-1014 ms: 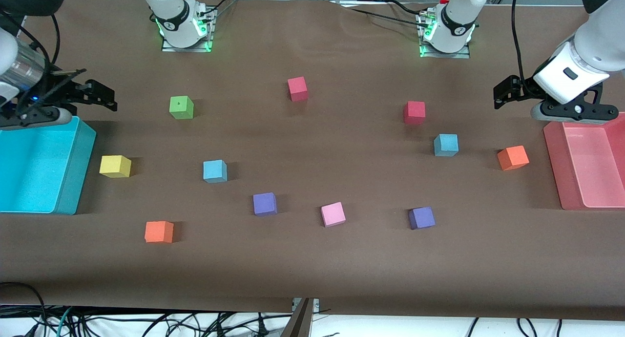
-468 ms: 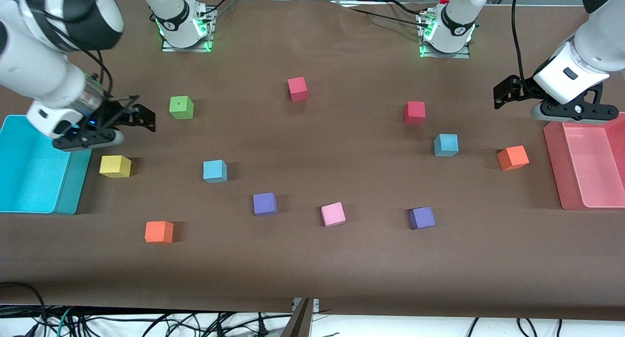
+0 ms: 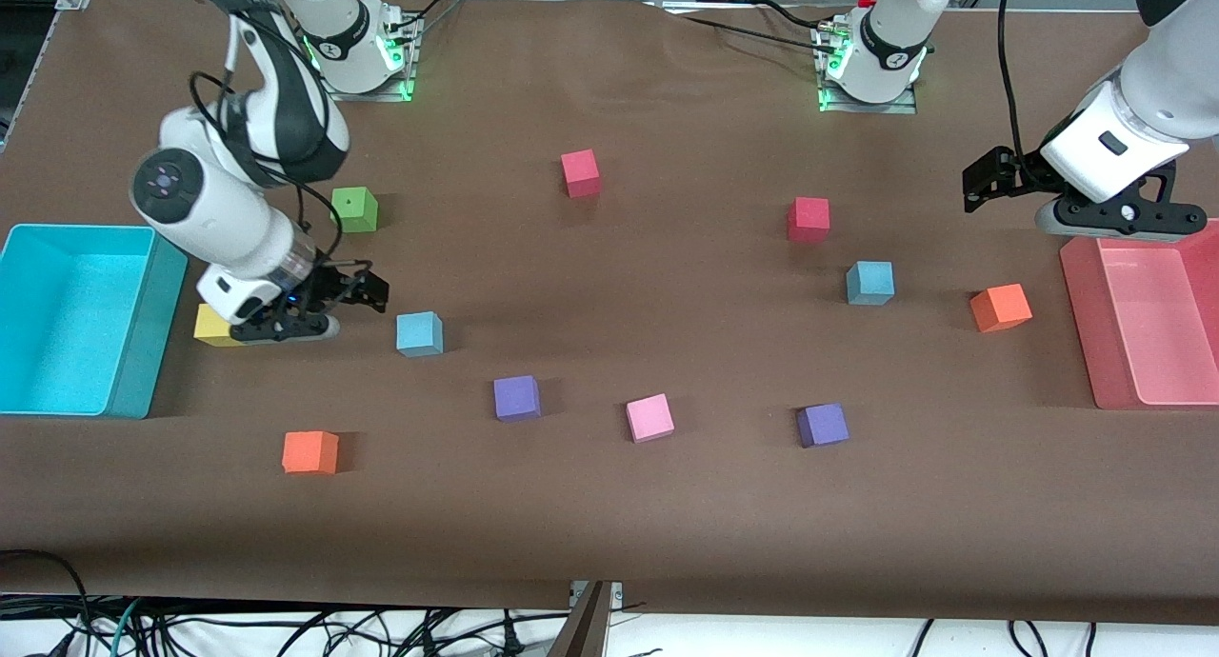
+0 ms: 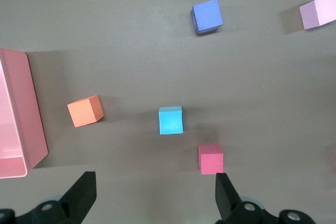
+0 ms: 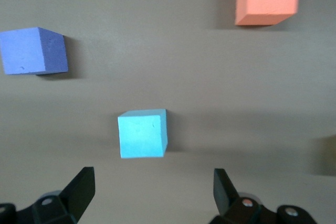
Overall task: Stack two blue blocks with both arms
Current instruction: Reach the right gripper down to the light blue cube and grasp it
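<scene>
I will next grab the light blue block by its opposite sides with my right gripper. Then it can be stacked with the other blue block.
One blue block (image 3: pixel 419 333) (image 5: pixel 142 133) lies toward the right arm's end of the table. My right gripper (image 3: pixel 367 290) (image 5: pixel 152 192) hovers low beside it, open and empty, over the spot between that block and a yellow block (image 3: pixel 208 327). The other blue block (image 3: pixel 870 283) (image 4: pixel 170 120) sits toward the left arm's end. My left gripper (image 3: pixel 984 176) (image 4: pixel 155 192) waits open and empty, up in the air beside the pink bin (image 3: pixel 1081 333) (image 4: pixel 26 114).
A turquoise bin (image 3: pixel 157 333) stands at the right arm's end. Scattered blocks: green (image 3: pixel 353 209), two red (image 3: pixel 580 173) (image 3: pixel 808 219), two orange (image 3: pixel 309 451) (image 3: pixel 1000 307), two purple (image 3: pixel 516 397) (image 3: pixel 823 425), one pink (image 3: pixel 649 417).
My right arm has swung from over the turquoise bin across to the blue block at its end, coming lower over the table. The left arm has not moved.
</scene>
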`<action>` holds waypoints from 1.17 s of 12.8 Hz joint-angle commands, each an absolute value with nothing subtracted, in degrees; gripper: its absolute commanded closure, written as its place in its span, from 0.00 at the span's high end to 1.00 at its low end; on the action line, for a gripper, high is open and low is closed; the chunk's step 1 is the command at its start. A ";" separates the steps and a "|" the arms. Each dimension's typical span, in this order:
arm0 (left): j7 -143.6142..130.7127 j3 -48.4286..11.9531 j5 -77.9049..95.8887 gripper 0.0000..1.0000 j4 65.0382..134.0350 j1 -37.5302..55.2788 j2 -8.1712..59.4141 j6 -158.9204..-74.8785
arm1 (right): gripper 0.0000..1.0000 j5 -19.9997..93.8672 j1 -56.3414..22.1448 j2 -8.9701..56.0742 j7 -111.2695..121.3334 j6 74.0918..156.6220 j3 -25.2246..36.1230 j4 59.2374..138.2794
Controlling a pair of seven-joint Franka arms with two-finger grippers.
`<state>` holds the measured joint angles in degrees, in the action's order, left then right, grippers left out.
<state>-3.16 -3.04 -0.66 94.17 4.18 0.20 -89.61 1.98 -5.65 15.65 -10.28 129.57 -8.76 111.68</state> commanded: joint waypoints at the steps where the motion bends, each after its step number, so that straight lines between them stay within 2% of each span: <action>1: -2.64 -2.55 0.79 1.00 93.25 4.57 0.09 -88.42 | 1.00 2.37 -5.97 19.05 -12.74 133.31 -9.40 111.62; 7: -2.64 -2.55 0.79 1.00 93.25 4.48 0.09 -88.42 | 1.00 2.02 -7.73 25.04 -12.31 142.02 -10.02 114.34; 13: -2.64 -2.55 0.79 1.00 93.25 4.57 0.09 -88.42 | 0.98 1.49 -8.70 28.56 -12.04 145.99 -9.93 115.49; 15: -2.64 -2.55 0.79 1.00 93.25 4.48 0.09 -88.42 | 0.88 1.41 -8.61 29.00 -11.87 146.07 -9.93 115.40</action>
